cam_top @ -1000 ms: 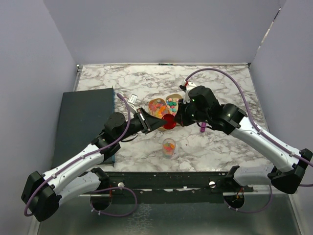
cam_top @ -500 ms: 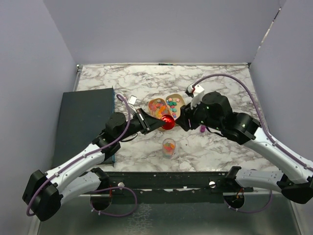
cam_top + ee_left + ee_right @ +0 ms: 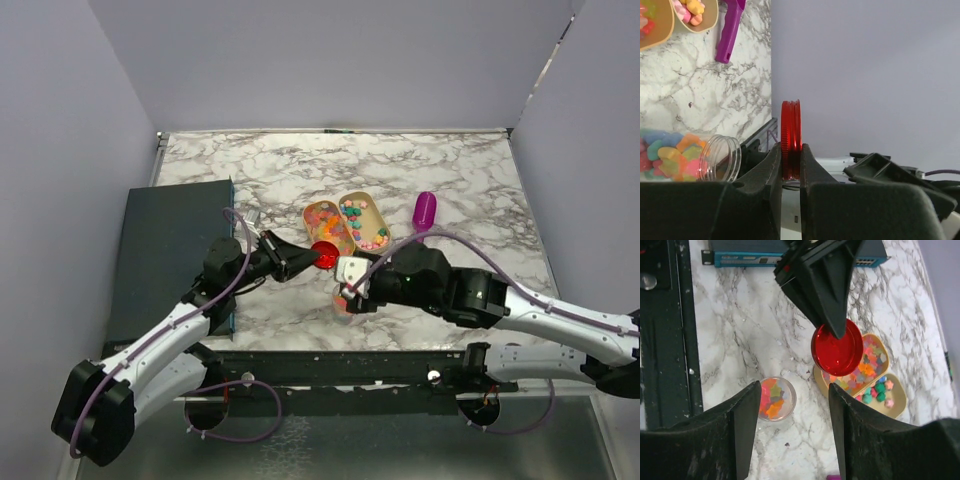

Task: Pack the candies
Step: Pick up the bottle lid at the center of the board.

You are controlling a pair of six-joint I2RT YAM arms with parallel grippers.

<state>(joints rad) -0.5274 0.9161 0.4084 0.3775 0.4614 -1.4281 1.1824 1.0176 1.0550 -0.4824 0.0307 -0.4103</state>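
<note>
My right gripper grips the red lid's free edge next, opposite my left gripper. Then it takes the lid over and caps the jar (image 3: 774,399).
The candies are small pastel sweets. They fill two tan trays (image 3: 352,221) (image 3: 881,388), and some lie in a small clear jar (image 3: 774,399) (image 3: 720,158) on the marble near the front. My left gripper (image 3: 308,258) (image 3: 790,150) is shut on a red round lid (image 3: 323,254) (image 3: 790,136), holding it roughly flat, open side up, above the near end of the trays (image 3: 655,22). My right gripper (image 3: 346,288) (image 3: 795,386) hangs open over the table with nothing between its fingers. The jar sits just beside its left finger. In the top view this gripper hides most of the jar.
A purple scoop (image 3: 425,210) (image 3: 729,29) lies on the marble at the back right of the trays. A dark flat box (image 3: 170,250) with a blue edge (image 3: 790,259) takes up the table's left side. The black front rail (image 3: 350,365) runs along the near edge.
My right gripper has opened and swung from beside the trays toward the front, over the jar. The purple scoop now lies uncovered on the table. The left gripper drew back slightly with the lid.
</note>
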